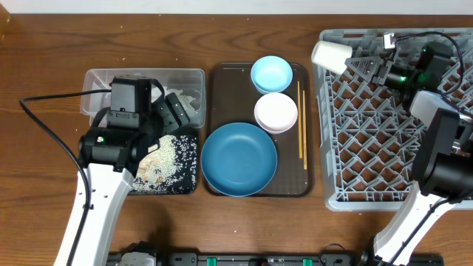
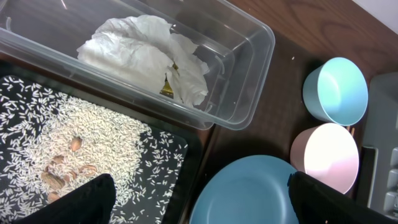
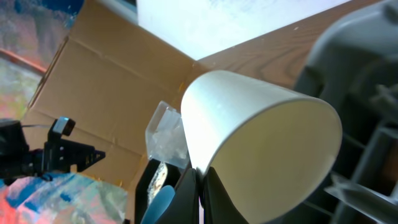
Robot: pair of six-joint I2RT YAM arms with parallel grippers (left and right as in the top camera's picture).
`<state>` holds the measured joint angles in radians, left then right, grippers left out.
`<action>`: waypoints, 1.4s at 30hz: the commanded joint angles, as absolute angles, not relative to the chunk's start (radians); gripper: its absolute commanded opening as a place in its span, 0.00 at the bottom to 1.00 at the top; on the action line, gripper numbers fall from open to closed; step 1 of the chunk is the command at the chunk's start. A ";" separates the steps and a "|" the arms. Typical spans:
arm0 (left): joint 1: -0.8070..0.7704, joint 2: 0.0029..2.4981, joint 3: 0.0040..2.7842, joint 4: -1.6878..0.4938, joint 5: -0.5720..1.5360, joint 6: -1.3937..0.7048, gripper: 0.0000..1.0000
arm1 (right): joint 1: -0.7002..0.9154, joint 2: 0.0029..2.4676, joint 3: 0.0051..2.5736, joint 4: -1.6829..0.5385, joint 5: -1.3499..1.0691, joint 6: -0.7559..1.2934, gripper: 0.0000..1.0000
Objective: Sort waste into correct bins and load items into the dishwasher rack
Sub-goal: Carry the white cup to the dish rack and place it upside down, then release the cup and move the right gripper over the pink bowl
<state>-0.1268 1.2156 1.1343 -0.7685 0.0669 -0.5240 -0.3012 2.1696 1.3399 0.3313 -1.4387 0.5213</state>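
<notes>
The cup's base (image 1: pixel 318 55) sticks out past the grey rack's side (image 1: pixel 320 86), so my right gripper should keep holding the white cup and bring it inward past that side first, then let go once the cup rests inside the grey rack.
My left gripper (image 1: pixel 176 112) (image 2: pixel 199 208) is open and empty, above the near edge of the clear tub (image 1: pixel 185 74) (image 2: pixel 249 56) and the black tray (image 1: pixel 188 181) (image 2: pixel 177 180). Crumpled tissue (image 2: pixel 146 53) and a scrap of yellow wrapper (image 2: pixel 168 91) lie in the tub. Loose rice (image 1: pixel 159 159) (image 2: pixel 81 146) covers the black tray. My right gripper (image 1: pixel 349 62) (image 3: pixel 200 193) is shut on the rim of the white cup (image 1: pixel 330 56) (image 3: pixel 261 143), held tilted over the far left corner of the grey rack (image 1: pixel 384 125) (image 3: pixel 364 68).
A dark brown serving tray (image 1: pixel 218 81) holds the large deep-blue bowl (image 1: pixel 239 159) (image 2: pixel 249 193), the small light-blue bowl (image 1: pixel 271 74) (image 2: pixel 334 90), the white pink-rimmed bowl (image 1: pixel 276 112) (image 2: pixel 324 158) and chopsticks (image 1: pixel 301 122). Brown cardboard (image 3: pixel 93 87) stands beyond the table.
</notes>
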 commanded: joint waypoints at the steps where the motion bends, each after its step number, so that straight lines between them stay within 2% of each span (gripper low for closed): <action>1: -0.123 1.208 1.156 -0.769 0.047 -0.522 0.91 | -0.305 2.180 1.346 0.310 -1.410 0.475 0.01; 10: -0.123 1.208 1.156 -0.769 0.047 -0.522 0.91 | -0.319 2.180 1.346 0.156 -1.375 0.369 0.01; 15: -0.123 1.208 1.156 -0.769 0.047 -0.522 0.91 | -0.346 2.180 1.346 0.152 -1.424 0.389 0.01; 19: -0.123 1.208 1.156 -0.769 0.047 -0.522 0.91 | -0.378 2.180 1.346 0.143 -1.467 0.423 0.05; 30: -0.123 1.208 1.156 -0.769 0.047 -0.522 0.91 | -0.422 2.177 1.346 0.056 -1.462 0.443 0.01; 35: -0.123 1.208 1.156 -0.769 0.047 -0.522 0.91 | -0.421 2.141 1.346 0.052 -1.373 0.484 0.01; 42: -0.123 1.208 1.156 -0.769 0.047 -0.522 0.91 | -0.395 1.983 1.346 -0.028 -1.103 0.472 0.01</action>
